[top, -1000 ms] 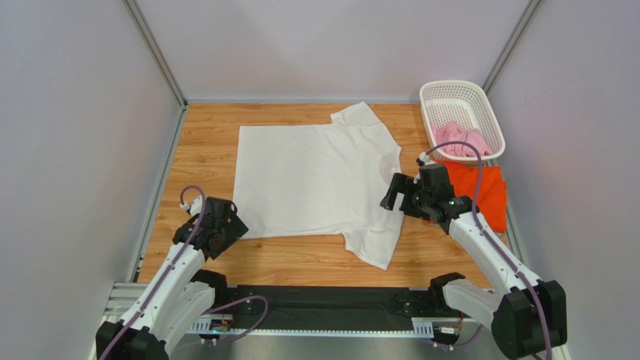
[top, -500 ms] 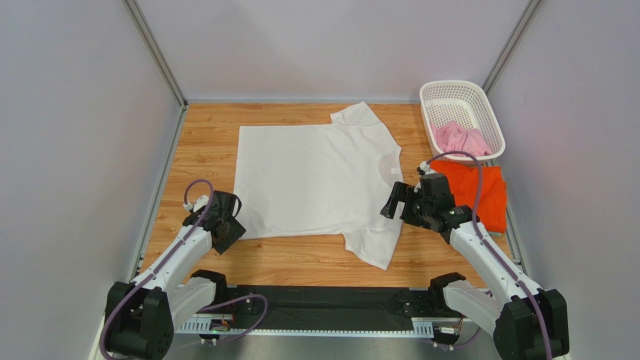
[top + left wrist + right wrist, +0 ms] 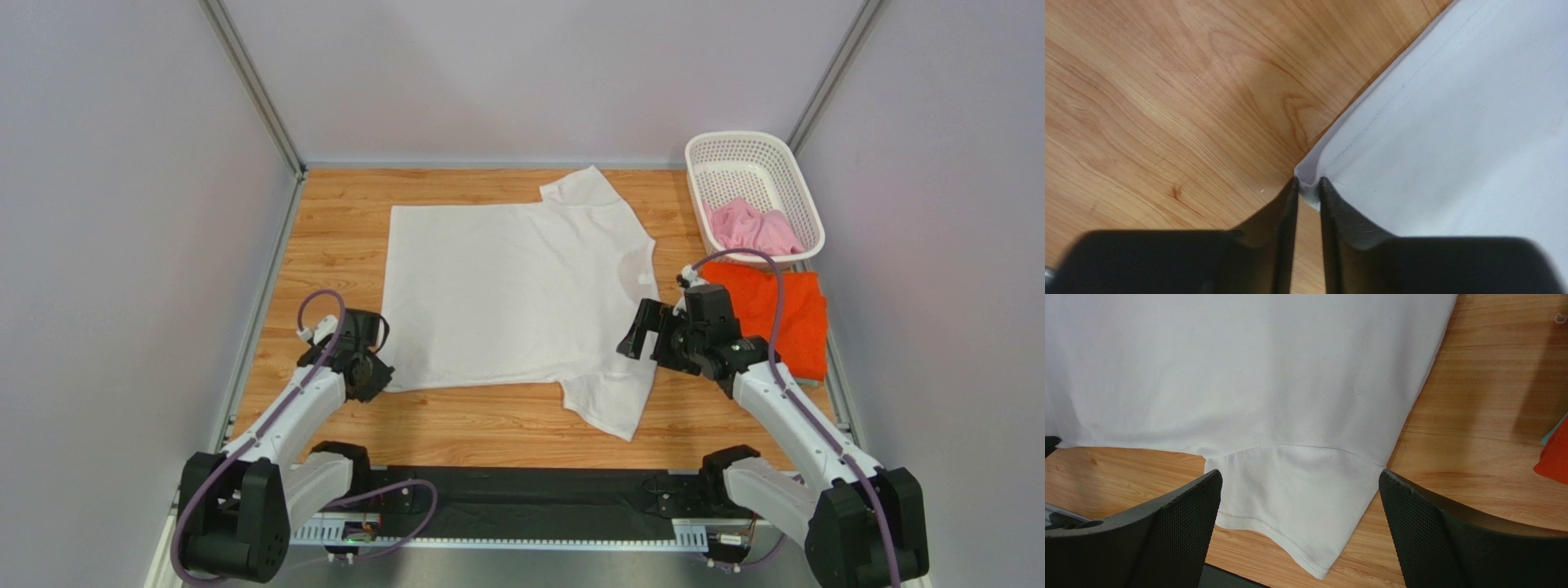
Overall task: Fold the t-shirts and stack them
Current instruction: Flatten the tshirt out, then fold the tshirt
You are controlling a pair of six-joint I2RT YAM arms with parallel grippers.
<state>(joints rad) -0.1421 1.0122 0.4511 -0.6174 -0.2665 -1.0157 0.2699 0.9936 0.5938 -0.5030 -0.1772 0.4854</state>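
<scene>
The white t-shirt's near side is to be folded inward, so my right gripper next needs to grab the t-shirt by the near sleeve's hem [image 3: 597, 424], to match the pinched hem corner [image 3: 390, 387].
A white t-shirt [image 3: 515, 294] lies spread flat on the wooden table, collar to the right. My left gripper [image 3: 374, 377] sits at its near-left hem corner. In the left wrist view that gripper [image 3: 1308, 184] is shut, with the corner of the white t-shirt [image 3: 1462, 122] pinched between its tips. My right gripper [image 3: 638, 331] hovers open over the shirt's right end. In the right wrist view this gripper [image 3: 1300, 474] frames the near sleeve of the white t-shirt [image 3: 1290, 502] without touching it. An orange t-shirt [image 3: 797, 312] lies behind the right arm. A pink t-shirt [image 3: 751, 227] lies crumpled in the basket.
A white lattice basket [image 3: 736, 147] stands at the back right corner. Grey walls enclose the table on three sides. The black rail [image 3: 528, 490] with the arm bases runs along the near edge. Bare wood [image 3: 331, 233] shows left of the shirt.
My left gripper slid in to the shirt's near-left corner and closed on it. The right gripper stayed open and shifted slightly.
</scene>
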